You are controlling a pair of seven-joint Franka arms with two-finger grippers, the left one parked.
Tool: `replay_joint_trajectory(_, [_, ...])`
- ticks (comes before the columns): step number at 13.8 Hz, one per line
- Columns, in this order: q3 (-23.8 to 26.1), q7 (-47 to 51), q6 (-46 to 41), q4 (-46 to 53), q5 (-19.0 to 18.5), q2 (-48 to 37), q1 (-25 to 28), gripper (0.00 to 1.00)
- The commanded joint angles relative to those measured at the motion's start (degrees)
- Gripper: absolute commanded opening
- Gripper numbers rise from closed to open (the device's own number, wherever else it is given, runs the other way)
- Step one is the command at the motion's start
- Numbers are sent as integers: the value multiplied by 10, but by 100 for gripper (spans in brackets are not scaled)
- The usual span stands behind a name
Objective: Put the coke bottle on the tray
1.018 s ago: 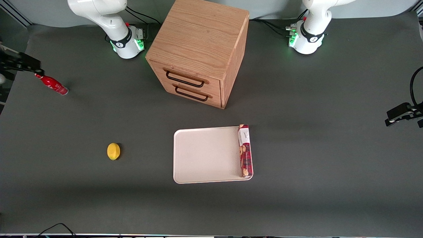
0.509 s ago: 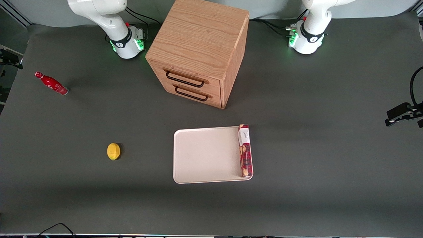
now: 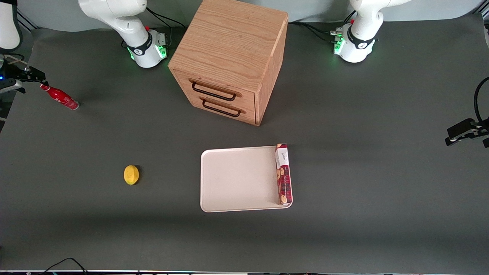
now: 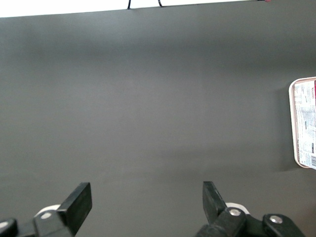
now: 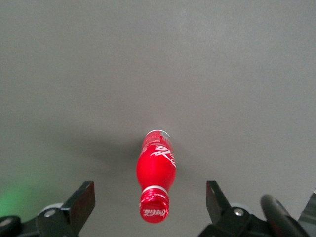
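The coke bottle has to be placed on the tray, so the robot's gripper should next grab it by its red cap end.
The coke bottle is a slim red bottle with a red cap. It stands upright on the dark table at the working arm's end, far from the tray. In the right wrist view I look down on its cap and white lettering. My gripper hangs above the bottle's cap. It is open and empty, with one finger on each side of the cap and a wide gap to both. The cream-white tray lies flat near the middle of the table, nearer to the front camera than the cabinet.
A long red cookie box lies on the tray along its edge toward the parked arm. A wooden drawer cabinet stands between the arm bases. A lemon lies on the table, nearer the front camera than the bottle.
My gripper drew away toward the table's edge half a second ago and has come back above the bottle's cap. The bottle has not moved.
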Motion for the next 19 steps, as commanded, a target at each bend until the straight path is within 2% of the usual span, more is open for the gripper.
replay_joint_trajectory(1, [-29, -17, 31, -21, -15, -1, 7, 100])
replay_joint_trajectory(6, [-46, -41, 60, -37, -17, 7, 5, 98])
replay_joint_trajectory(11, [-57, -73, 77, -37, -17, 12, 5, 64])
replay_joint_trajectory(13, [-57, -72, 77, -37, -17, 15, 6, 55])
replay_joint_trajectory(16, [-57, -71, 77, -37, -17, 24, 11, 49])
replay_joint_trajectory(19, [-57, -71, 77, -37, -16, 24, 11, 28])
